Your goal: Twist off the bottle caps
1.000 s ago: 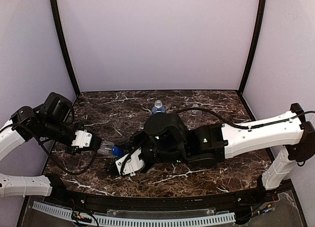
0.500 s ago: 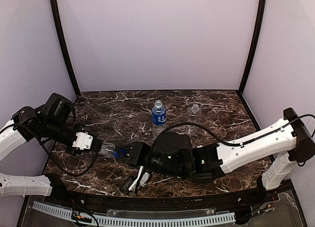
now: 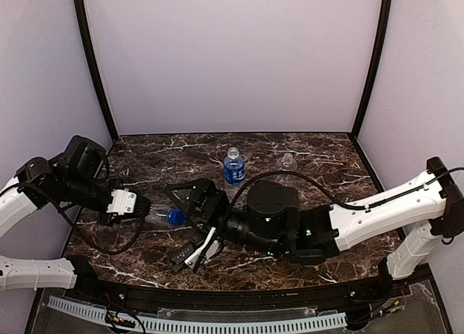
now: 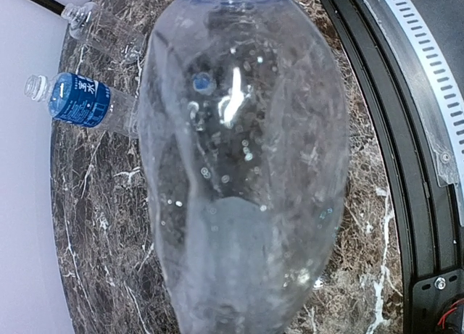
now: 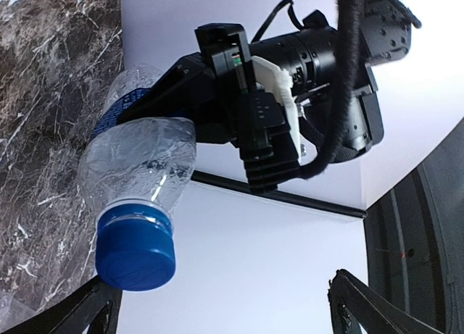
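Observation:
I should bring my right gripper to the dark blue cap and grip the cap by its sides. The bottle's neck then stays free, and I can unscrew the cap end-on from the bottle.
A clear bottle [image 3: 154, 214] with a blue label lies level above the table, and my left gripper [image 3: 138, 210] is shut on its body. The bottle's wall [image 4: 239, 167] fills the left wrist view and hides that gripper's fingers. Its dark blue cap [image 3: 174, 216] [image 5: 135, 253] is on the neck and points at my right gripper [image 3: 177, 227] [image 5: 226, 311]. That gripper stands open wide. The cap sits just beside one finger [image 5: 101, 309], and the other finger [image 5: 355, 301] is far off it.
A blue-labelled bottle [image 3: 233, 168] [image 4: 81, 100] stands upright at the back middle of the marble table [image 3: 333, 167]. A small plain clear bottle [image 3: 288, 161] [image 4: 98, 28] stands to its right. The black front rail [image 3: 239, 299] runs along the near edge.
My right gripper was shut on the blue cap and has opened and let it go, with its wrist turned. The left gripper and the bottle have stayed put.

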Motion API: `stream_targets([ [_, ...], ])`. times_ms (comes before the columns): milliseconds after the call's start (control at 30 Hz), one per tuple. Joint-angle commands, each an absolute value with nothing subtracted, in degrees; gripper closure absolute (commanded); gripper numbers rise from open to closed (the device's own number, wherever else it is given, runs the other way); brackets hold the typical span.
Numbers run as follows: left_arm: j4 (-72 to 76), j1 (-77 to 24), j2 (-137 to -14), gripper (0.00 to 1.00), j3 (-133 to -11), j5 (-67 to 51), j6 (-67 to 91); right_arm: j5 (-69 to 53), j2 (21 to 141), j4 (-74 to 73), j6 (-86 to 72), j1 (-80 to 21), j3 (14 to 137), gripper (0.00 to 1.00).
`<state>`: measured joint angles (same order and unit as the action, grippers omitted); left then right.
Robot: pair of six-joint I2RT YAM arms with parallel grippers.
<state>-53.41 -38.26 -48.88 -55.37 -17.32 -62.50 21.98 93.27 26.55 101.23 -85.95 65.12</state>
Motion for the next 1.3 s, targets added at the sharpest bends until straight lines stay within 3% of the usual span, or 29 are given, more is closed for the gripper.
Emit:
stream_targets([
  [0, -47.17, -38.02, -47.97, 0.91, -57.35, -17.01, -55.9, 23.5, 89.07, 24.7, 88.17, -85.86, 63.62, 0.01],
  [133, -36.73, -37.9, -47.32, 0.9, -56.39, -12.88, -50.11, 14.96, 84.83, 10.54, 58.38, -81.84, 66.71, 0.02],
  [267, -30.14, -37.88, -47.52, 0.89, -54.44, -6.96, -49.79, -0.24, 80.89, 8.87, 29.63, -75.54, 68.19, 0.01],
  [367, -27.6, -37.84, -47.5, 0.88, -53.48, -3.55, -50.91, -0.88, 81.23, 12.57, 11.37, -72.97, 70.21, 0.03],
  [500, -24.58, -37.89, -47.66, 0.87, -52.13, -1.32, -51.86, 1.84, 84.88, 12.77, -8.06, -72.4, 75.23, 0.16],
  [733, -23.18, -37.97, -47.77, 0.86, -51.77, 0.13, -52.32, 6.87, 90.37, 4.81, -19.66, -72.6, 82.93, 0.21],
  [1100, -23.82, -37.97, -47.72, 0.86, -51.78, 0.18, -52.4, 9.6, 94.96, 0.18, -22.83, -71.52, 86.92, 0.23],
  [1267, -23.99, -37.97, -47.8, 0.86, -51.94, -0.7, -52.53, 8.32, 95.81, 0.62, -23.29, -70.31, 87.1, 0.29],
])
